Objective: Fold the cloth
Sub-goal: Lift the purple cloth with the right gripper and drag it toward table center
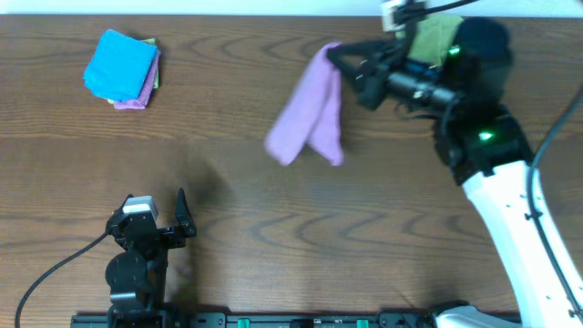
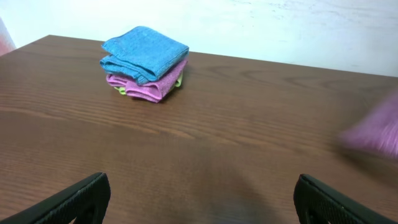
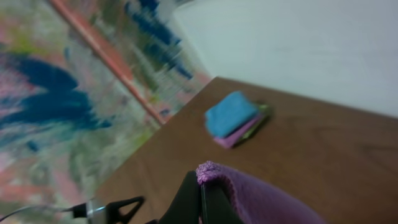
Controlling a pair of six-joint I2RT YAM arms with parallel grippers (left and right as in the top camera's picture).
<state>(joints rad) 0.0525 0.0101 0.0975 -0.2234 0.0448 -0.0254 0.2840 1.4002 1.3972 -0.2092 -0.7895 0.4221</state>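
Note:
I should keep my right gripper closed on the lilac cloth point(image 1: 310, 114): it hangs in loose folds above the table and would fall crumpled if released now.
A lilac cloth point(image 1: 310, 114) hangs in loose folds above the table at the back centre. My right gripper point(image 1: 335, 56) is shut on its top corner and holds it up. In the right wrist view the jaws point(image 3: 200, 186) pinch the purple cloth edge point(image 3: 249, 193). The cloth shows as a blur at the right edge of the left wrist view point(image 2: 373, 132). My left gripper point(image 1: 162, 211) is open and empty near the front left, its fingertips low in the left wrist view point(image 2: 199, 202).
A stack of folded cloths, blue on top of pink and green, point(image 1: 123, 68) lies at the back left; it also shows in the left wrist view point(image 2: 145, 62) and the right wrist view point(image 3: 235, 118). A green cloth point(image 1: 435, 36) lies behind the right arm.

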